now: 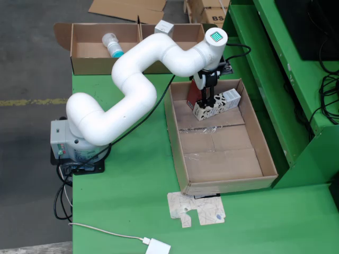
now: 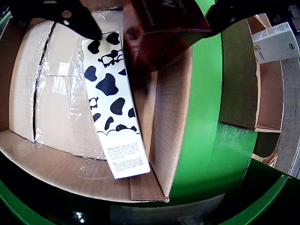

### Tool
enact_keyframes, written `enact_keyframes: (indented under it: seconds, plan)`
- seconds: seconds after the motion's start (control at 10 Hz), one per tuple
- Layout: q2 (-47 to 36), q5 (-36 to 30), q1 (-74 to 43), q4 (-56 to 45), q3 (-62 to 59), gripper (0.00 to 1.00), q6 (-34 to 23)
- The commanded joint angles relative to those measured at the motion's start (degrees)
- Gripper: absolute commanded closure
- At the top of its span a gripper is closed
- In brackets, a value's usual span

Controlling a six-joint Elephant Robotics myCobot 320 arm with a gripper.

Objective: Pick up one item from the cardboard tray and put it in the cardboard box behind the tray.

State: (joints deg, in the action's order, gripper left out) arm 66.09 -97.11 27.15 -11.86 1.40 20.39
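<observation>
The dark red box should go into the cardboard box, so my gripper should next grab the red box by its upper end (image 1: 193, 88).
The cardboard tray (image 1: 229, 184) lies on the green table. At its far end stand a dark red box (image 1: 193, 96) and a cow-patterned carton (image 1: 219, 103), side by side. My gripper (image 1: 208, 100) hangs over them. In the wrist view my gripper (image 2: 159, 21) has its jaws wide apart. The red box (image 2: 164, 28) stands between them, close under the camera. The left finger (image 2: 70, 18) is over the top of the cow carton (image 2: 115, 112), which lies along the tray wall (image 2: 168, 140). The cardboard box (image 1: 85, 62) stands behind the tray.
The cardboard box holds a clear bottle with a teal cap (image 1: 112, 45) and a white carton (image 1: 164, 26), which also shows in the wrist view (image 2: 276, 42). A flattened package (image 1: 197, 209) and a white adapter (image 1: 158, 247) lie near the table's front. A green frame (image 1: 275, 63) rises on the right.
</observation>
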Motion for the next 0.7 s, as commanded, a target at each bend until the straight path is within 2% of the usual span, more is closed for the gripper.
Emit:
enact_keyframes:
  seconds: [0.0, 0.3, 0.6]
  plan:
    - [-2.6, -0.3, 0.0, 0.5, -1.4, 0.7, -0.3]
    - [-2.6, -0.3, 0.0, 0.5, -1.4, 1.0, -0.3]
    - [-2.6, -0.3, 0.0, 0.5, -1.4, 1.0, -0.3]
